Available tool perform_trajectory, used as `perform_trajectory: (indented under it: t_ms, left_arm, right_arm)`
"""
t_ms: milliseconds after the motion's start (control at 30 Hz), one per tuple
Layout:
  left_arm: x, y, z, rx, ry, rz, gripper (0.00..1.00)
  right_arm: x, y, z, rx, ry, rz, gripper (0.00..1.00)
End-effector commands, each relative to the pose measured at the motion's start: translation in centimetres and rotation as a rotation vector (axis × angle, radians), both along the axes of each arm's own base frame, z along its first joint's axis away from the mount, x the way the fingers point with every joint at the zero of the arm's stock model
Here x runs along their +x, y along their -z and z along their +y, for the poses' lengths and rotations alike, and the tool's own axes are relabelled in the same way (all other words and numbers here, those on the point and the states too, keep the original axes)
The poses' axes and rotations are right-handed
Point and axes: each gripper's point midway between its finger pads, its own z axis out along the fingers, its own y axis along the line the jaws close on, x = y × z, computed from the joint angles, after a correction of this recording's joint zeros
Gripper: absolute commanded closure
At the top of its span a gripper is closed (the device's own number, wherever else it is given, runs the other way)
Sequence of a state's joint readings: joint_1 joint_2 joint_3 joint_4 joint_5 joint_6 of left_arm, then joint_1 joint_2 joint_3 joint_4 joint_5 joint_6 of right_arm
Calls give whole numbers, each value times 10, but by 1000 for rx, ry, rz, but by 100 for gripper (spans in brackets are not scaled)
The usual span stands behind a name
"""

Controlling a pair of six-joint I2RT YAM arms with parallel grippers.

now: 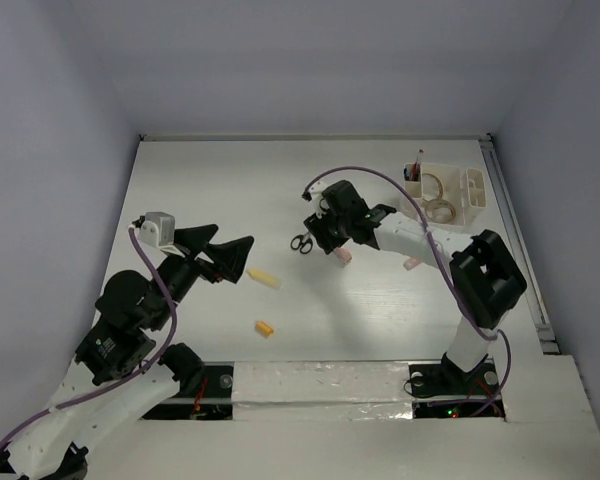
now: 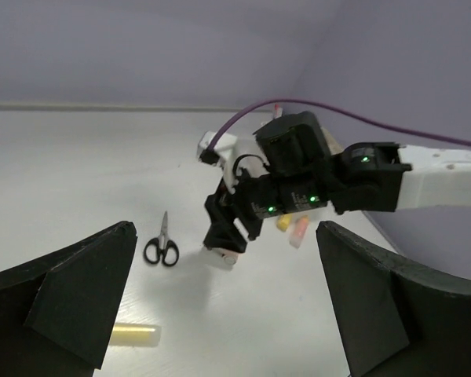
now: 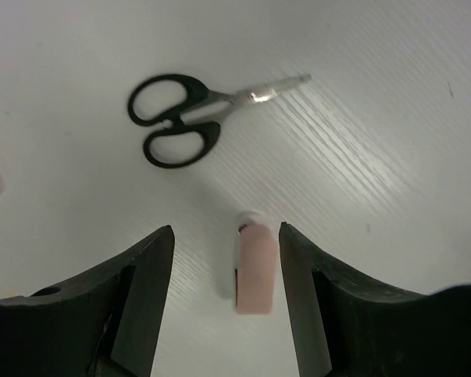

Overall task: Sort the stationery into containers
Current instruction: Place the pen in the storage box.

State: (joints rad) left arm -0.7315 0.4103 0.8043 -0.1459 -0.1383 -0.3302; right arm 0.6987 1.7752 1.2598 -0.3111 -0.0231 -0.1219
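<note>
The pink block is in the gap between my right gripper's fingers but still below them, so it is too early to close. The gripper lowers first from here.
My right gripper (image 3: 226, 232) is open and low over the table, its fingers on either side of a pink eraser-like block (image 3: 256, 267). The block is nearer the right finger, with a gap on each side. Small black-handled scissors (image 3: 190, 120) lie just beyond it; from above they (image 1: 301, 243) are left of the right gripper (image 1: 338, 250). My left gripper (image 1: 235, 234) is wide open and holds nothing, above a yellow block (image 1: 264, 277). An orange block (image 1: 265, 328) lies nearer the bases. The white organiser (image 1: 472, 190) at the back right holds tape rolls (image 1: 440, 208).
A second pink piece (image 1: 412, 264) lies by the right forearm; the left wrist view shows it (image 2: 300, 232) beside a small yellow piece (image 2: 284, 223). A pen (image 1: 416, 165) stands at the organiser's left side. The purple cable (image 1: 380, 185) arcs over the right arm. Walls close in the table.
</note>
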Motion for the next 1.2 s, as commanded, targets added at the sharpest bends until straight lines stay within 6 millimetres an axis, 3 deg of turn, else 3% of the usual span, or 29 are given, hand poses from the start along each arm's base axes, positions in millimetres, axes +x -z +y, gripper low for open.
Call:
perform_trajectory:
  t_ms: [0,100,200,467,733,767,800,933,1000,1033,1067,1133,1167]
  left_arm:
    - [7,16,-2,66,-14,16,1]
    - [7,20,-7,79,5,18,1]
    - [8,24,-7,91,5,23,1]
    - [9,27,-10,103,15,26,1]
    - [8,28,-9,107,24,21,1]
    - [8,28,-10,108,26,20,1]
    - [7,28,-10,106,30,17,1]
    - [7,29,-10,109,36,17,1]
    - [8,29,-10,112,37,15,1]
    - [7,29,-10,113,39,16,1]
    - [7,29,-10,114,40,14,1]
    - [5,29,-11,113,48,10,1]
    - [7,28,-9,111,38,8,1]
  right_arm:
    - [8,-8,-34,-52,146,-43,38]
    - [2,12,-51,-102,185,8,35]
    - [-5,26,-55,-119,187,45,34]
    - [-5,35,-48,-88,186,88,55]
    - [-3,44,-47,-75,185,132,53]
    - [-3,44,-48,-77,191,132,56]
    - [-2,44,-48,-74,199,126,73]
    - [11,11,-50,-15,281,42,83]
    - [21,-28,-59,53,359,-46,84]
    - [31,-44,-69,95,409,-85,85]
    - [35,-75,-80,158,470,-147,85]
    - [41,-103,-96,230,539,-222,87]
    - [46,-113,-114,254,592,-252,87]
